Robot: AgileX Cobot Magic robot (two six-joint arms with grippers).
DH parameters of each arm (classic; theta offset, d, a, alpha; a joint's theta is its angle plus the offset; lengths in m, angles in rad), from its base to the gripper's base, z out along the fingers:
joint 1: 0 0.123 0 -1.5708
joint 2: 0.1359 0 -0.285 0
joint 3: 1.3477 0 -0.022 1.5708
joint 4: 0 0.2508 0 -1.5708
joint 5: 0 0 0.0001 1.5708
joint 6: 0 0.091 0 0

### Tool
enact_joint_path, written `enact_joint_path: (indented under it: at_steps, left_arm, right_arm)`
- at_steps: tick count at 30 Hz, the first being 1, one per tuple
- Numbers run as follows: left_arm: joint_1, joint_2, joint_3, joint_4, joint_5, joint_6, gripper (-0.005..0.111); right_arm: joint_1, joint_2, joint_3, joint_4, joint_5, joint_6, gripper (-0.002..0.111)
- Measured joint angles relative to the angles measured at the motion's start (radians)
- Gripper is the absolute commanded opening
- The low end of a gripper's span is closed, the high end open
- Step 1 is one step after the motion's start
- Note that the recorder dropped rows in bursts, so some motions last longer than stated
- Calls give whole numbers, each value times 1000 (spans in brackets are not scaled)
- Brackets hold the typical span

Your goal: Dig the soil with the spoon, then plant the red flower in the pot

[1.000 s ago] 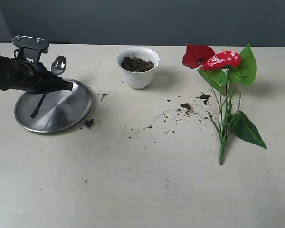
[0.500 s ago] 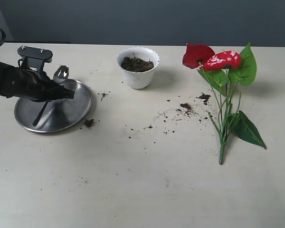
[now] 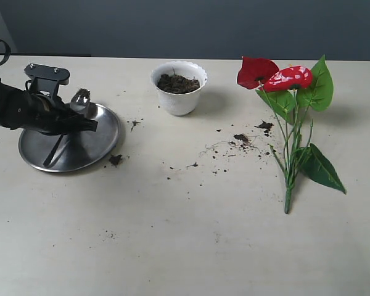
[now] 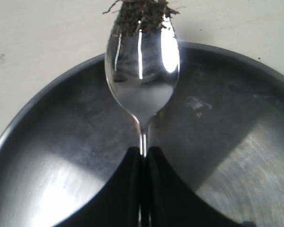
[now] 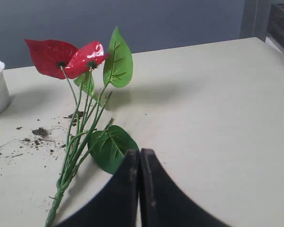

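The spoon's handle end (image 3: pixel 48 163) touches the steel plate (image 3: pixel 91 148) and the spoon's bowl is over the plate's rim. The spoon would settle there, so my left gripper should open its fingers.
My left gripper (image 3: pixel 89 125) (image 4: pixel 142 150) is shut on the thin handle of the silver spoon (image 4: pixel 142 78) (image 3: pixel 81 99), just above the steel plate. A dark clump of soil (image 4: pixel 141 14) clings to the tip of the spoon's bowl. The white pot (image 3: pixel 179 87) stands at the back middle, to the right of the plate, with dark soil (image 3: pixel 177 83) in it. The red flower (image 3: pixel 276 75) (image 5: pixel 66 57) lies flat at the right, its stems running toward the front. My right gripper (image 5: pixel 139 152) is shut and holds nothing; it hovers well in front of the flower (image 5: pixel 110 146) and is out of the exterior view.
The round steel plate (image 3: pixel 94 143) (image 4: pixel 236 118) lies at the left, under the spoon. Soil crumbs and root fibres (image 3: pixel 234 143) are scattered between the pot and the flower. One small clump (image 3: pixel 115 160) lies by the plate's rim.
My left gripper has lowered the spoon slightly over the plate. The pot and flower have not moved.
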Motion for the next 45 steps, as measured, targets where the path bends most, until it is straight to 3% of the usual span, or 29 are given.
enact_joint_path:
  at_steps: [5, 12, 22, 30, 35, 45]
  left_arm:
    - [0, 1, 0, 0, -2, 0, 6]
    - [0, 14, 0, 0, 0, 0, 31]
    - [0, -27, 0, 1, 28, 0, 39]
    - [0, -166, 0, 1, 127, 0, 35]
    - [0, -287, 0, 1, 262, 0, 0]
    - [0, -651, 0, -37, 567, 0, 1]
  right_arm:
    - [0, 0, 0, 0, 0, 0, 0]
    - [0, 0, 0, 0, 0, 0, 0]
    - [0, 0, 0, 0, 0, 0, 0]
    - [0, 0, 0, 0, 0, 0, 0]
    - [0, 0, 0, 0, 0, 0, 0]
    - [0, 0, 0, 0, 0, 0, 0]
